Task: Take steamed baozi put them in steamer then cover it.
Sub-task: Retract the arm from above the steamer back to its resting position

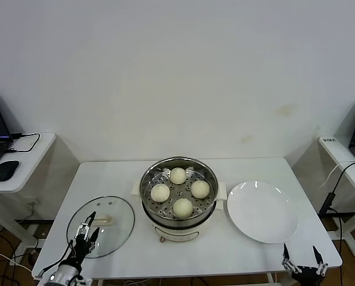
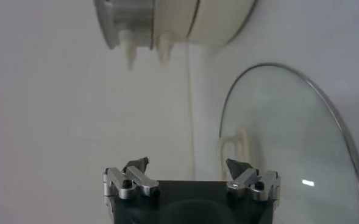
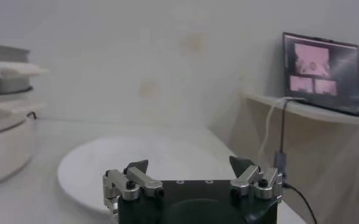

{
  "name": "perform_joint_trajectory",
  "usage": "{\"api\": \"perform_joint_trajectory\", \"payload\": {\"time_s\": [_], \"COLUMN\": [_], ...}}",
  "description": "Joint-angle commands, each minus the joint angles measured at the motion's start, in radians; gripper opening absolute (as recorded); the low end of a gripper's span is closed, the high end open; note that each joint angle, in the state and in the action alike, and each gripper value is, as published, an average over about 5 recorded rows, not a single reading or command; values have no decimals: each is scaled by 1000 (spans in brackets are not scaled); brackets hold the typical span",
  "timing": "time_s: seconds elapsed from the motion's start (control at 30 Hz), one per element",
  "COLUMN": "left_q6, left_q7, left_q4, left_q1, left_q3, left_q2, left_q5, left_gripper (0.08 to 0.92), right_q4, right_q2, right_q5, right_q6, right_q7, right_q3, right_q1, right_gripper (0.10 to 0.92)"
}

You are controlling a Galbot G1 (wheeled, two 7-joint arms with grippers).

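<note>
The glass lid should cover the steamer of baozi [image 1: 177, 175], so my left gripper needs to grab the lid by its cream handle [image 1: 104, 221] next.
Several cream-white steamed baozi [image 1: 177, 175] lie inside the shiny steamer [image 1: 146, 179] on its cream cooker base [image 1: 177, 229] at mid-table. The cover [image 1: 119, 229], a clear glass lid with a cream handle [image 1: 104, 221], lies flat on the table left of the steamer. My left gripper [image 1: 88, 229] hovers open over the lid's near-left part with nothing between its fingers. In the left wrist view the left gripper [image 2: 188, 165] points toward the handle [image 2: 231, 149] and the cover [image 2: 289, 140]. My right gripper [image 1: 304, 257] stands open and empty at the table's front right corner, also seen as the right gripper [image 3: 190, 164].
A flat white plate [image 1: 262, 211] lies right of the steamer, before the right gripper. Side tables with a laptop and mouse [image 1: 6, 170] stand to the left, and another laptop [image 3: 322, 70] with cables to the right. A white wall stands behind the table.
</note>
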Motion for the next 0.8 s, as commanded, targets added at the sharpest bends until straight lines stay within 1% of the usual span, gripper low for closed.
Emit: {"api": "perform_joint_trajectory", "payload": {"time_s": [0.03, 0.5, 0.8], "left_q6": [-2, -5, -6], "left_q7": [7, -2, -12], "left_q4": [142, 219, 230], "left_q1": [-135, -220, -234], "left_q3": [29, 29, 35], "left_q2": [9, -3, -14], "left_q5": [31, -6, -60], "left_gripper": [823, 823, 823], "right_q4": [-5, -18, -33], "right_q2": [22, 22, 22], "right_q5": [-17, -40, -54], "right_q6": [4, 9, 12], "right_q7": [7, 5, 5], "right_q3": [21, 14, 7], "right_q1": [-25, -28, -25], "right_gripper": [823, 823, 823]}}
